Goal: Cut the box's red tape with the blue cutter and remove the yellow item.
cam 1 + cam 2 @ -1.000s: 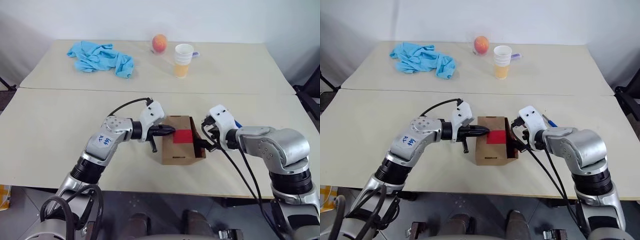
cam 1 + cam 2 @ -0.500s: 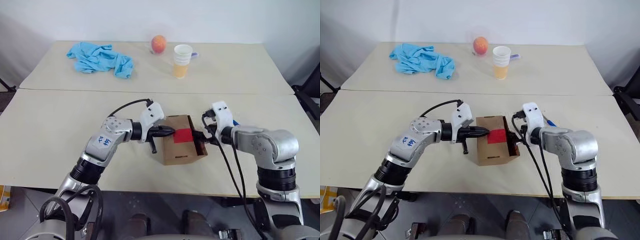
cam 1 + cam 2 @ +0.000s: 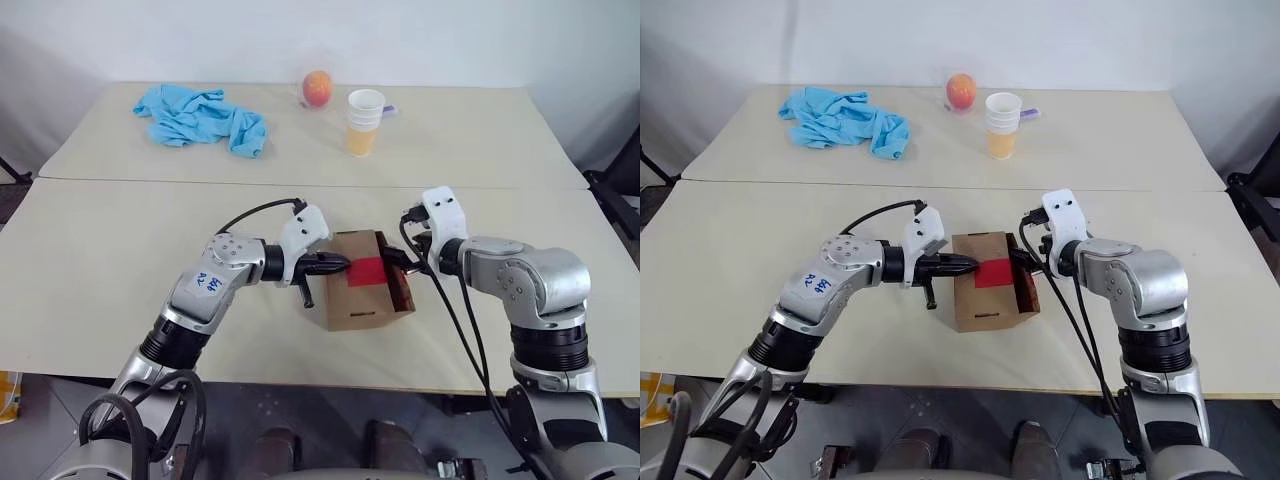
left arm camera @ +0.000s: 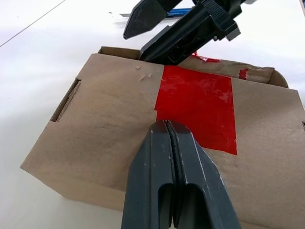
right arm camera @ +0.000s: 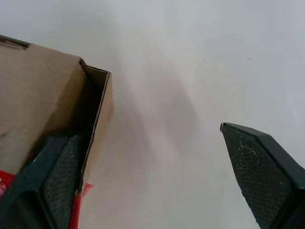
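Note:
The box needs to be opened so that I can reach the yellow item, so my right gripper needs to grab the box's open flap by its edge (image 5: 95, 126) next.
The brown box (image 3: 352, 303) sits near the table's front edge with the red tape (image 3: 367, 271) on its top. My left gripper (image 3: 343, 264) is shut and empty, its tips (image 4: 165, 125) resting on the top at the tape's near edge. My right gripper (image 3: 405, 264) stands open at the box's open right end. One of its fingers (image 5: 62, 179) reaches inside the end wall (image 5: 97, 119), the other finger (image 5: 259, 171) hangs over bare table. A slim blue cutter (image 4: 180, 10) lies on the table beyond the right gripper. The yellow item is partly in view at the lower left.
At the back of the far table lie a light-blue cloth (image 3: 200, 115), an orange-red fruit (image 3: 318, 87) and a white-and-orange paper cup (image 3: 364, 122). A seam (image 3: 120, 180) joins the two tables. The table's front edge runs just below the box.
My right gripper has moved up along the box's right end toward the far side and turned, with its elbow drawn in. The left gripper stays put and the box has turned slightly.

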Motion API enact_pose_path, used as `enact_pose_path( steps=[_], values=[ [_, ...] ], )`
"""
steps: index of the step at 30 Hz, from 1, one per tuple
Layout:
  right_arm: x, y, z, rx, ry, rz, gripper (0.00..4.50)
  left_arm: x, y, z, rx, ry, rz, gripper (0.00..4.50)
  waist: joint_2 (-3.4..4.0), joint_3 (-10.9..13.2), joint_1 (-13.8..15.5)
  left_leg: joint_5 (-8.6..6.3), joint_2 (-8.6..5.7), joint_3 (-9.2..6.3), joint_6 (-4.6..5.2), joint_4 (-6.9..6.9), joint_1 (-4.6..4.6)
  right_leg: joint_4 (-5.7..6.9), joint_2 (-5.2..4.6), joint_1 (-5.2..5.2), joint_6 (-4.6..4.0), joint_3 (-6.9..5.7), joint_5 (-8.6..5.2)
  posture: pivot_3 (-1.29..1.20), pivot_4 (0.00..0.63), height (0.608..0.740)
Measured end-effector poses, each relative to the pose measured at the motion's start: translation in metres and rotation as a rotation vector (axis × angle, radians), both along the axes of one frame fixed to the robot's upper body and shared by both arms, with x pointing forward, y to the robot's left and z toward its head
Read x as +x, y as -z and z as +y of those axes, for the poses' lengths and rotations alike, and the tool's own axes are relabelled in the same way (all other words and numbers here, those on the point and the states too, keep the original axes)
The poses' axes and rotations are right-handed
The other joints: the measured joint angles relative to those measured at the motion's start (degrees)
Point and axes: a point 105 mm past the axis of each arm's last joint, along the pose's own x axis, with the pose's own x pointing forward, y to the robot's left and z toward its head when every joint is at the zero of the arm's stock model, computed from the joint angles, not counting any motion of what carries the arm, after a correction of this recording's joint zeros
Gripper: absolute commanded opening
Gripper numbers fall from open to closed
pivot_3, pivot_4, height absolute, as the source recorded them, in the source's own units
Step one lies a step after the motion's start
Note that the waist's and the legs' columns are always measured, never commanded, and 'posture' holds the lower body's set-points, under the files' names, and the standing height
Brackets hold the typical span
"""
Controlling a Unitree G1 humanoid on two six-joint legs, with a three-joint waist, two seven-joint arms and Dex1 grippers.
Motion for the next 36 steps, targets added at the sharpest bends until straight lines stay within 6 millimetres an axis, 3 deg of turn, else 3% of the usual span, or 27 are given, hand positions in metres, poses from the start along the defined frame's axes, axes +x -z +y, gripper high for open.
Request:
enact_pose_path(
  steps=[10, 17, 20, 25, 29, 34, 36],
  values=[
    [0.005, 0.022, -0.028, -0.048, 0.123, 0.056, 4.46, -0.001, 0.001, 0.001, 0.011, -0.004, 0.006, 0.00, 0.12, -0.10, -0.05, 0.00, 0.01, 0.01, 0.00, -0.03, 0.01, -0.03, 0.00, 0.00, 0.00, 0.00, 0.00, 0.00, 0.150, 0.740],
    [0.001, 0.025, -0.030, -0.054, 0.064, 0.004, 4.46, -0.001, 0.002, 0.002, 0.009, -0.011, 0.007, 0.00, 0.29, -0.39, -0.12, 0.00, 0.01, 0.02, 0.00, -0.07, 0.04, -0.09, 0.01, 0.04, 0.00, 0.01, 0.00, 0.00, 0.150, 0.740],
    [-0.003, 0.020, -0.030, 0.005, 0.009, 0.015, 4.46, -0.002, 0.002, 0.003, 0.001, -0.011, 0.006, 0.00, 0.30, -0.39, -0.17, 0.00, 0.02, 0.02, 0.01, -0.07, 0.02, -0.11, 0.01, 0.03, 0.00, 0.01, 0.00, 0.00, 0.150, 0.740],
    [-0.013, -0.005, -0.049, 0.210, -0.091, 0.159, 4.46, -0.005, 0.000, 0.012, -0.012, 0.017, -0.013, 0.00, 0.33, -0.37, -0.36, 0.01, 0.10, 0.04, 0.02, -0.21, 0.03, -0.27, 0.05, 0.03, -0.01, -0.01, 0.00, 0.00, 0.150, 0.740],
    [-0.020, 0.013, -0.046, 0.352, -0.152, 0.331, 4.46, -0.004, -0.001, 0.018, -0.013, 0.025, -0.026, 0.00, 0.33, -0.36, -1.31, 0.08, 0.14, 0.08, -0.03, -0.37, 0.03, -0.37, 0.07, 0.01, 0.00, -0.02, 0.00, 0.00, 0.150, 0.740],
    [-0.022, 0.015, -0.033, 0.354, -0.261, 0.378, 4.46, -0.003, 0.000, 0.019, -0.018, 0.023, -0.029, 0.00, 0.35, -0.37, -1.43, 0.11, 0.17, 0.13, -0.06, -0.40, 0.07, -0.35, 0.07, -0.02, 0.00, 0.00, 0.00, 0.00, 0.150, 0.740],
    [-0.023, 0.017, -0.024, 0.349, -0.308, 0.393, 4.09, -0.002, 0.000, 0.019, -0.020, 0.023, -0.028, 0.00, 0.33, -0.38, -1.43, 0.12, 0.17, 0.13, -0.08, -0.40, 0.08, -0.34, 0.07, -0.02, 0.00, 0.00, 0.00, 0.00, 0.150, 0.740]
  ],
)
